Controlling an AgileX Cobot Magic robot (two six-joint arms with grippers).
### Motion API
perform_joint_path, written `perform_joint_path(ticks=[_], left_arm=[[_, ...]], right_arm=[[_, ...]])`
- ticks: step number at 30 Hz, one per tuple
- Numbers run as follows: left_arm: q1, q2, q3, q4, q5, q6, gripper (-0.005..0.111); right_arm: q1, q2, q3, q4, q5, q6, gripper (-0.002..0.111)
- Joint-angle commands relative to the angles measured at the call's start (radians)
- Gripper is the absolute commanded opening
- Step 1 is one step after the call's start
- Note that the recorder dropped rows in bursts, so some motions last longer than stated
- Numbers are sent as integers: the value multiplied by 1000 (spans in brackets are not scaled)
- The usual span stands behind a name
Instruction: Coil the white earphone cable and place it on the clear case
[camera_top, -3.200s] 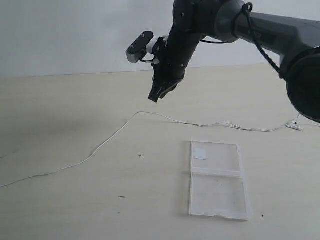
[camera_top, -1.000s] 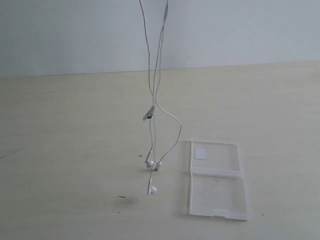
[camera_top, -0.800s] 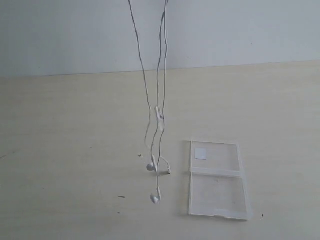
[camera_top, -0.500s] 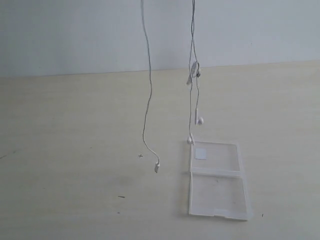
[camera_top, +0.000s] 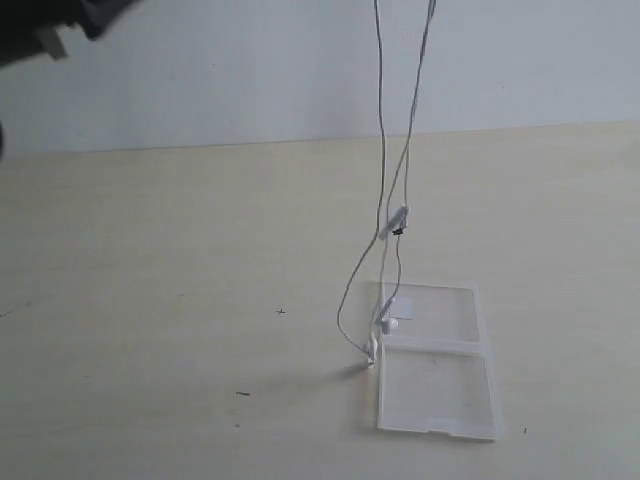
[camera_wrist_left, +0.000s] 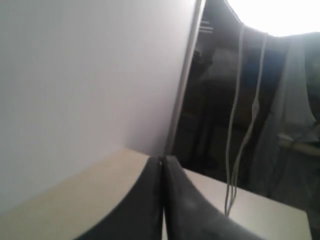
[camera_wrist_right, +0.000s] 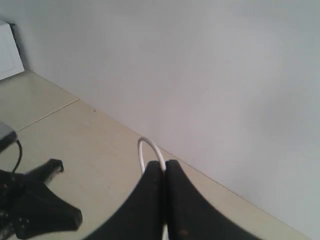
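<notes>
My left gripper grabs the white earphone cable by its thin paired parts next, to coil it for the clear case (camera_top: 440, 392).
The white earphone cable (camera_top: 397, 218) hangs in two strands from above the exterior view. Its earbuds (camera_top: 388, 323) and lowest end dangle at the left edge of the clear case (camera_top: 440, 392), which lies open and flat on the table. My right gripper (camera_wrist_right: 164, 162) is shut on the cable, and a small white loop (camera_wrist_right: 146, 148) sticks out past its fingertips; it is out of the exterior view, above the frame. My left gripper (camera_wrist_left: 162, 159) is shut with nothing seen in it. The hanging cable (camera_wrist_left: 233, 145) shows off to its side, apart from it.
The pale wooden table (camera_top: 150, 300) runs back to a white wall. A dark part of the left arm (camera_top: 60, 20) shows in the exterior view's top left corner. That arm (camera_wrist_right: 30, 212) also appears low in the right wrist view.
The hanging cable has swung right, from left of the case to over its left edge, with the earbuds now low by the case. A dark arm part has entered the top left.
</notes>
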Motion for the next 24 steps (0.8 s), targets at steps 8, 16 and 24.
perform_joint_path(ticks=[8, 16, 24], left_arm=[[-146, 157, -3, 117, -9, -7, 49], [-250, 157, -9, 65, 131, 22, 72], [-320, 161, -58, 26, 282, 45, 78]], right_arm=[[1, -30, -6, -30, 6, 64, 0], [1, -30, -6, -26, 6, 80, 0], [1, -30, -6, -26, 6, 87, 0]])
